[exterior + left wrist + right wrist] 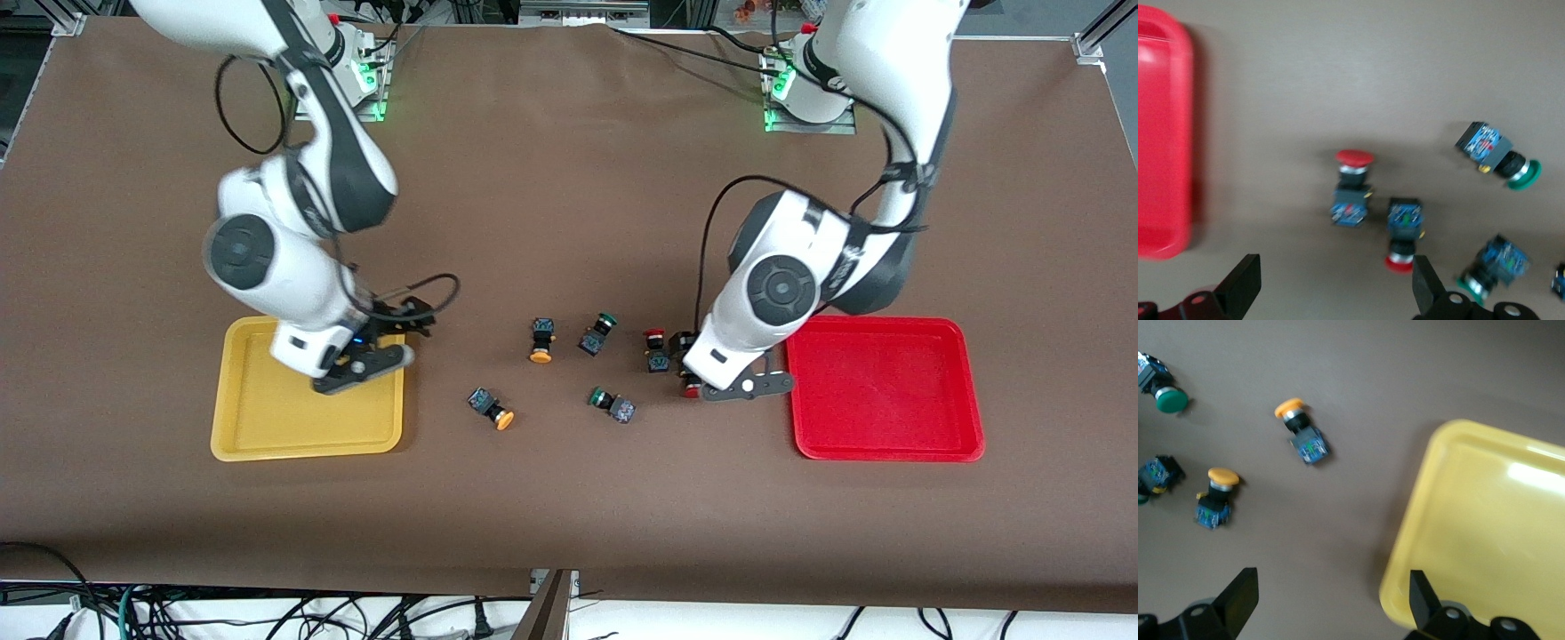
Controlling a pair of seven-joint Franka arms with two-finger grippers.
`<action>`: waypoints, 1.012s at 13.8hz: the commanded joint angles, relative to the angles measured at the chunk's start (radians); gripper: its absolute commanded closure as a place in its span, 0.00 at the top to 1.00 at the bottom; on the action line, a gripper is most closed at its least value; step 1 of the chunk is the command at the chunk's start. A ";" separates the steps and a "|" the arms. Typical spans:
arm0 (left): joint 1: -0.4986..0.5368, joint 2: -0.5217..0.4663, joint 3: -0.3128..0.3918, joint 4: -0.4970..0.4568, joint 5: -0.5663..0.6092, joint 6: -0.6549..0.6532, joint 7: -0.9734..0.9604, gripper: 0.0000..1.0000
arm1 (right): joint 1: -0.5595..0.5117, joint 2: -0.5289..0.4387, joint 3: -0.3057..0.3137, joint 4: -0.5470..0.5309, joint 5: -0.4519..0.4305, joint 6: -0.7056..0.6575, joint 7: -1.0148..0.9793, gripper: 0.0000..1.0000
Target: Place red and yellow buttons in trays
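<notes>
My left gripper grabs the red-capped button by its blue switch housing (658, 362) next, to sort the red buttons into the red tray (885, 388).
Two yellow-capped buttons lie on the mat mid-table, one (540, 340) farther from the front camera than the other (492, 407); both show in the right wrist view (1303, 433) (1216, 497). Two red-capped buttons (656, 349) (686, 366) lie beside the red tray (885, 388); they also show in the left wrist view (1353, 190) (1403, 230). My left gripper (729, 382) (1335, 293) is open and empty, over the mat between the red buttons and the red tray (1161, 133). My right gripper (378, 347) (1331, 607) is open and empty, over the yellow tray's (267, 427) (1485, 520) inner edge.
Two green-capped buttons (598, 333) (612, 404) lie among the others, between the yellow and red ones. They also show in the left wrist view (1498, 153) (1491, 267). Both trays hold nothing. Brown mat covers the table.
</notes>
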 commanded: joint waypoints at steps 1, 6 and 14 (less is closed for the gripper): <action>-0.024 0.077 0.012 0.018 0.006 0.115 -0.058 1.00 | 0.050 0.138 0.009 0.030 0.010 0.149 -0.017 1.00; -0.051 0.140 0.013 0.006 0.007 0.153 -0.076 1.00 | 0.106 0.285 0.012 0.157 -0.112 0.271 -0.115 1.00; -0.102 0.163 0.013 -0.012 0.007 0.201 -0.171 1.00 | 0.107 0.399 0.009 0.220 -0.129 0.368 -0.204 1.00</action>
